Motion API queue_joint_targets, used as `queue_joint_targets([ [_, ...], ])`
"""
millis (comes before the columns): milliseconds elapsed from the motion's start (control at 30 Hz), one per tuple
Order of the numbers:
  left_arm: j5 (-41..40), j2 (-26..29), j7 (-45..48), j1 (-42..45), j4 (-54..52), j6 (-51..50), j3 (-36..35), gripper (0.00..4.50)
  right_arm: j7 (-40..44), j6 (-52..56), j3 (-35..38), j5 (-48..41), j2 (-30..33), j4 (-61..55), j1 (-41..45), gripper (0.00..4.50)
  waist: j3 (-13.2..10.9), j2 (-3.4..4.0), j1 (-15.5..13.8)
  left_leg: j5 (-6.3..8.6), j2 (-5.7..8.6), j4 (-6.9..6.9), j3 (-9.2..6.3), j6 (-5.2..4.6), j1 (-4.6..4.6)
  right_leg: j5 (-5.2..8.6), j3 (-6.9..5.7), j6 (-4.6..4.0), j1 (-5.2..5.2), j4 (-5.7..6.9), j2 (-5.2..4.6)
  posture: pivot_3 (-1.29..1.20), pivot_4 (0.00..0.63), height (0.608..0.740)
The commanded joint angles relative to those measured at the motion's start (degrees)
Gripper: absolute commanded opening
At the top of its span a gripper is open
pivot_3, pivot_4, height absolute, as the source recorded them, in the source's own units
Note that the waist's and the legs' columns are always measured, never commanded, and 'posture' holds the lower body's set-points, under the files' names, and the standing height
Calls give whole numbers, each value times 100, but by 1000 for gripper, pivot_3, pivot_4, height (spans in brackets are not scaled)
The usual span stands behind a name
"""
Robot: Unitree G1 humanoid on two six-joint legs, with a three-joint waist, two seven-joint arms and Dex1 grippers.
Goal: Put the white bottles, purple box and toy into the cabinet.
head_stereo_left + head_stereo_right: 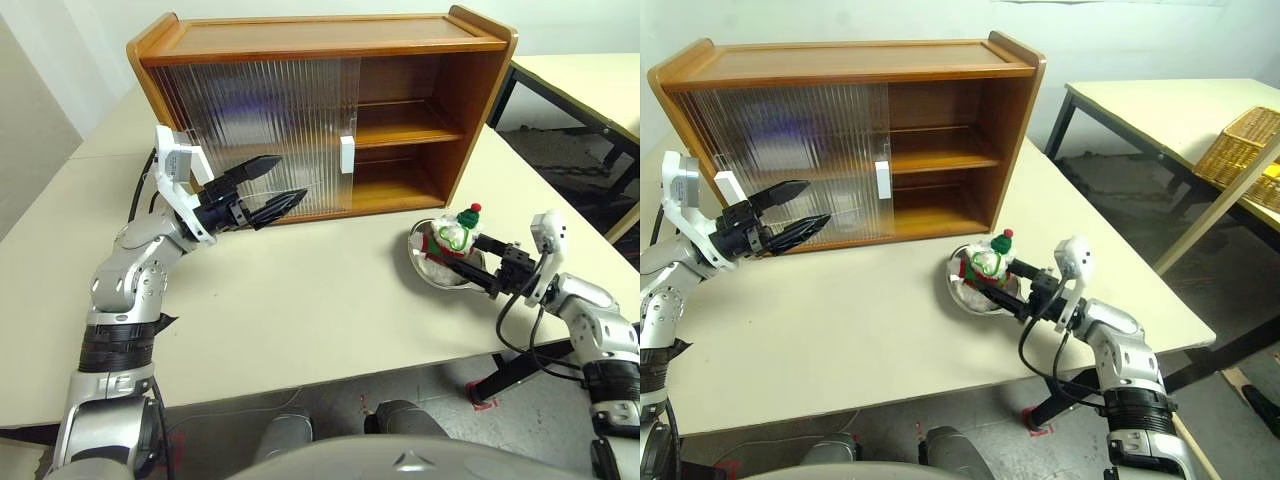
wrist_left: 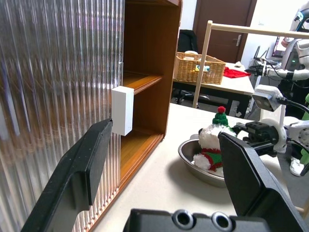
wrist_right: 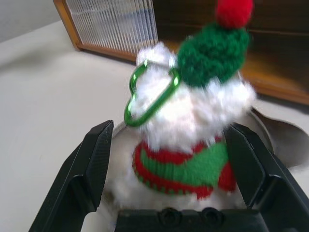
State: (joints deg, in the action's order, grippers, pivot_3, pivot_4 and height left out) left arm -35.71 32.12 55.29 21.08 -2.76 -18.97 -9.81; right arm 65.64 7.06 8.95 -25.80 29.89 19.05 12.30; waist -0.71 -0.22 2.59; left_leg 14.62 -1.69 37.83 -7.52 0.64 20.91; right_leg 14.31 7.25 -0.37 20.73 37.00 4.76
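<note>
My right gripper's fingers are around the toy above the steel bowl [image 1: 435, 275], so my right gripper closes on the striped sweater next.
The cabinet [image 1: 400, 60] stands at the back of the table, with both ribbed doors slid to its left half. Its right half is open and both shelves there are bare. The toy [image 1: 455, 235] sits upright in a steel bowl [image 1: 435, 275] in front of the cabinet's right end. My right gripper [image 3: 172, 129] is open, with one finger on each side of the toy and gaps showing. My left gripper [image 1: 291, 177] is open and hangs in front of the ribbed door, left of its white handle [image 1: 347, 154]. The white bottles and purple box are hidden. A faint purple tint shows through the door.
The table's front edge runs close under both arms. A second table [image 1: 1160, 110] stands to the right across a gap, with a wicker basket [image 1: 1245, 145] on it. Bare tabletop [image 1: 300, 290] lies between the grippers.
</note>
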Motion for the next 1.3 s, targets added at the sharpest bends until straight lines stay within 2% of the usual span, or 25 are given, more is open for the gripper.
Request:
queue_joint_targets([
  [33,-2,49,13,42,-55,-32,-28,4500,-17,-38,-78,83,-27,108,71,4485,0,0,-4,0,0,0,0,0,0,0,0,0,0,0,0,-63,0,740],
  [67,1,50,13,41,-53,-29,-29,4500,-12,-53,-82,80,-28,137,85,4485,0,0,-8,0,0,0,0,0,1,0,0,0,0,0,0,-63,0,740],
  [167,5,53,11,47,-52,-22,-31,4500,32,-112,-82,71,-28,253,133,3854,0,0,-12,0,0,0,0,0,1,0,0,0,0,-1,-1,-63,0,740],
  [367,6,31,-6,47,-61,-13,-28,4500,167,-304,-53,74,9,554,201,1656,0,0,-14,0,-2,0,0,0,0,0,0,-1,0,0,0,-62,0,740],
  [433,10,21,-8,50,-53,-7,-21,4500,210,-371,-42,77,22,651,230,1048,0,0,-13,0,-3,-1,1,1,0,0,0,-1,0,0,0,-65,0,740],
  [567,22,-4,-2,63,-22,10,1,4500,279,-436,9,35,73,722,314,377,0,0,-14,0,-2,-1,1,1,0,0,0,-1,0,0,0,-70,0,740],
  [967,50,-62,70,69,78,61,37,4500,427,123,208,-360,504,7,898,330,0,0,-7,1,0,0,3,1,2,-1,2,-3,1,0,2,-84,0,740],
  [1300,86,-157,65,27,55,110,55,4500,446,431,53,-346,445,194,2096,330,0,0,-2,0,-2,0,1,0,1,-2,1,-4,3,1,9,-65,0,740],
])
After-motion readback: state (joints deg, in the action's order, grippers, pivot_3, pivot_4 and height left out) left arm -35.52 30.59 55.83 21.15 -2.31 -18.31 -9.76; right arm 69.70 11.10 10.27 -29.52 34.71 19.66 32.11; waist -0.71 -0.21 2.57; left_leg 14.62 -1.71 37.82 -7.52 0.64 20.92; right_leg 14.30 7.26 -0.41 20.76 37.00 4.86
